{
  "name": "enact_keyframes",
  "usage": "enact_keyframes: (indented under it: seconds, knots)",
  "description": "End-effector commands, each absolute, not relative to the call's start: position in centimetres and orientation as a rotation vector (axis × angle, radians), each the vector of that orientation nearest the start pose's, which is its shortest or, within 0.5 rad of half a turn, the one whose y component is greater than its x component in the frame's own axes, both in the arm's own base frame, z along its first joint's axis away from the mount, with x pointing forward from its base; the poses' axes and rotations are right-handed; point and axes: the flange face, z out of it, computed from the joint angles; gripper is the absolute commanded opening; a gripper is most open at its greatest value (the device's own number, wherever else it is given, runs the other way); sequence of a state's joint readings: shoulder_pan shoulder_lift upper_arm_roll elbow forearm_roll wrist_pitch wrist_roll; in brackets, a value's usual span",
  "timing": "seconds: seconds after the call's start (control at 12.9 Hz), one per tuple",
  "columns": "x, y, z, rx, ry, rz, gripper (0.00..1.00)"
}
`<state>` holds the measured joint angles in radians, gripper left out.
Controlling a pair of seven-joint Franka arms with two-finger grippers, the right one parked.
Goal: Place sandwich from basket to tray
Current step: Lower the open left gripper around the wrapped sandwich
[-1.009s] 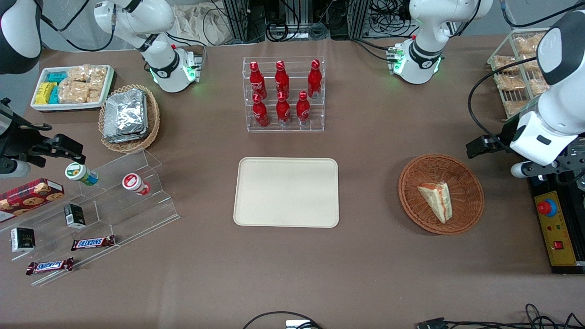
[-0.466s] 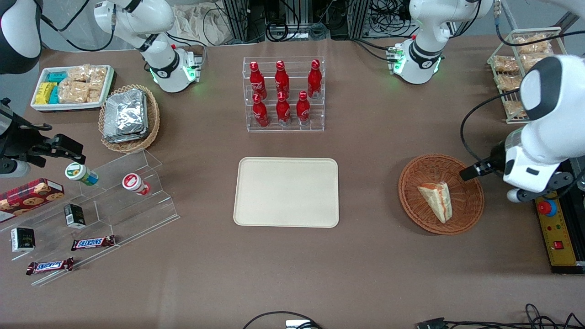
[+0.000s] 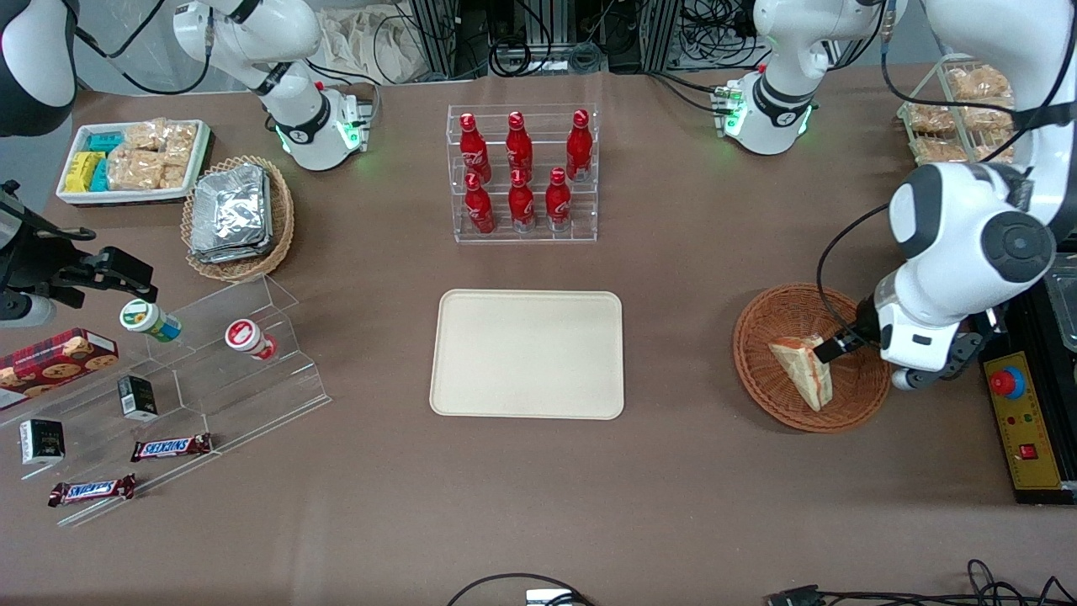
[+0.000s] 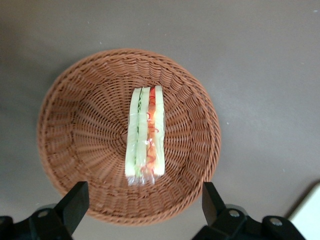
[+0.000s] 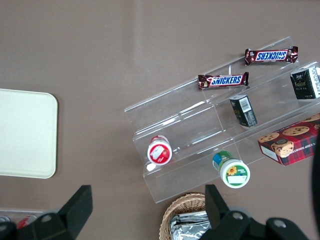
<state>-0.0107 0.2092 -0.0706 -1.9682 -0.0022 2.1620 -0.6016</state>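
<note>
Next, my left gripper should pick up the sandwich by its crinkled-wrap end (image 4: 145, 176) to place it from the basket onto the tray.
The sandwich (image 3: 803, 369), a pale wedge with red and green layers in clear wrap, lies in the round reddish-brown wicker basket (image 3: 761, 316). My left gripper (image 3: 841, 345) hovers over the basket at the edge of the sandwich nearest the working arm's end, not touching it. From the left wrist, the sandwich (image 4: 145, 135) rests at the basket's (image 4: 80, 125) centre, and the gripper (image 4: 143, 202) is open, its black fingers (image 4: 75, 200) spread wide above the basket's rim. The cream tray (image 3: 527, 353) lies flat mid-table with nothing on it.
A clear rack of red bottles (image 3: 522, 172) stands farther from the front camera than the tray. A yellow control box (image 3: 1022, 412) and a wire rack of bagged snacks (image 3: 951, 109) sit at the working arm's end. An acrylic step display (image 3: 168, 379) is at the parked arm's end.
The left arm has swung in from the working arm's end of the table and come down. Its gripper now hangs over the basket beside the sandwich. The sandwich has not moved.
</note>
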Motion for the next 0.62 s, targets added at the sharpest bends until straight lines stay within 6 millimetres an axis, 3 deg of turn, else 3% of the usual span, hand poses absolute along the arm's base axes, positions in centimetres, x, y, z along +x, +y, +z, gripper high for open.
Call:
enact_keyframes:
  seconds: [0.0, 0.23, 0.54]
  knots:
    - [59.5, -5.1, 33.2, -3.037, -0.89, 0.028, 1.0]
    - [60.2, -5.2, 29.2, -3.036, -0.919, 0.018, 1.0]
    - [60.3, -5.2, 26.0, -3.029, -0.917, 0.055, 1.0]
